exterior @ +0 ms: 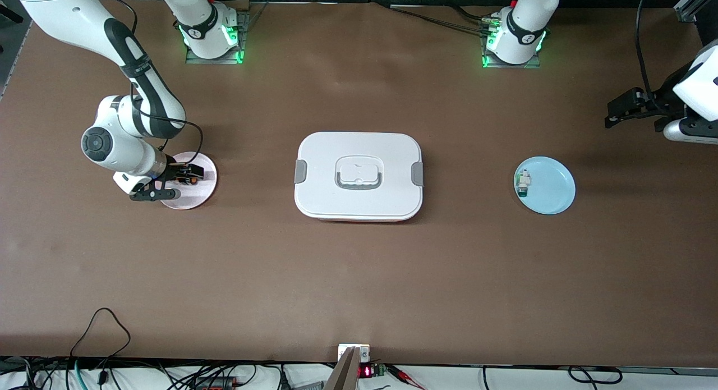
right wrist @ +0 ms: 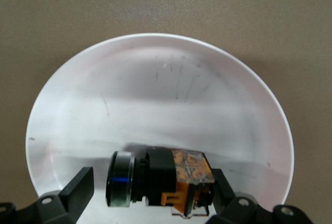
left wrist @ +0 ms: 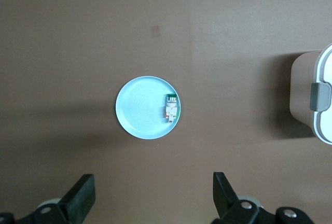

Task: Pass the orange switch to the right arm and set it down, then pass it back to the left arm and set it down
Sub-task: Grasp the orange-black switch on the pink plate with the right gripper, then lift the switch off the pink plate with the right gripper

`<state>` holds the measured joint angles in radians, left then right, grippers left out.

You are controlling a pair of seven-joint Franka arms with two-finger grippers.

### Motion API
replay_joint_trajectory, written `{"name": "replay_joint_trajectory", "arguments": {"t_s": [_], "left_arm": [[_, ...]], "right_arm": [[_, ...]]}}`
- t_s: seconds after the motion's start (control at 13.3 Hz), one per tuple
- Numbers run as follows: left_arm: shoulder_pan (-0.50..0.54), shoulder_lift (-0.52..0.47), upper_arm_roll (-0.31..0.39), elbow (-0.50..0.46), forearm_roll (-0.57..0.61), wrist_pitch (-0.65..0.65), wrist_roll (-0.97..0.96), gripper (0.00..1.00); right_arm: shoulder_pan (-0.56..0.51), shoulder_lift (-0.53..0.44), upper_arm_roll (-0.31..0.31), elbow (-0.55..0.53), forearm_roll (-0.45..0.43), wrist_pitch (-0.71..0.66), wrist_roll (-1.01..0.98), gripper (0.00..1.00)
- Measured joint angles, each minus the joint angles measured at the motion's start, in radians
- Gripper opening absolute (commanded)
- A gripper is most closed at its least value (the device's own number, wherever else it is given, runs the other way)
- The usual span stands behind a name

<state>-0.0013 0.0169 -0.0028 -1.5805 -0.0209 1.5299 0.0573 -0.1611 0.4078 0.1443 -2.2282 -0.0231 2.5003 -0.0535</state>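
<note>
I need to close my right gripper on the orange switch (exterior: 189,177) on the pink plate. My fingers reach down beside both ends of the switch, so they would hold it if I closed now.
The orange switch (exterior: 189,177) (right wrist: 161,181) lies on its side on the pink plate (exterior: 205,191) (right wrist: 155,94) at the right arm's end of the table. My right gripper (exterior: 182,181) (right wrist: 154,189) is down at the plate, open, one finger on each side of the switch; the finger by the orange end is close against it, the other stands off. The white box (exterior: 328,154) (left wrist: 320,79) sits shut mid-table between the two plates. My left gripper (exterior: 617,112) (left wrist: 154,193) waits open and empty, high over the left arm's end of the table.
A blue plate (exterior: 552,188) (left wrist: 137,107) holds a small white-and-green switch (exterior: 523,183) (left wrist: 171,108) toward the left arm's end. Cables hang along the table edge nearest the front camera. Brown table surface lies around the box.
</note>
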Motion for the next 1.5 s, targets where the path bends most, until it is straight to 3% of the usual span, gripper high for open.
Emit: {"name": "replay_joint_trajectory", "arguments": {"t_s": [0.53,0.68,0.83,0.98,1.5], "left_arm": [[0.0,0.0,-0.001,0.0,0.0,0.0,-0.029,1.0],[-0.001,0.0,-0.003,0.0,-0.002,0.0,-0.034,1.0],[-0.001,0.0,-0.003,0.0,-0.009,-0.003,-0.035,1.0],[-0.001,0.0,-0.003,0.0,-0.013,-0.004,-0.036,1.0],[-0.001,0.0,-0.003,0.0,-0.015,-0.004,-0.038,1.0]], "right_arm": [[-0.02,0.0,0.005,0.001,0.045,0.004,-0.003,0.97],[-0.02,0.0,0.007,0.001,0.045,0.004,-0.003,0.85],[-0.02,0.0,0.008,0.001,0.045,0.004,-0.01,0.57],[-0.02,0.0,0.009,0.002,0.045,0.005,-0.079,0.4],[-0.032,-0.003,0.03,0.016,0.048,0.009,-0.201,0.28]]}}
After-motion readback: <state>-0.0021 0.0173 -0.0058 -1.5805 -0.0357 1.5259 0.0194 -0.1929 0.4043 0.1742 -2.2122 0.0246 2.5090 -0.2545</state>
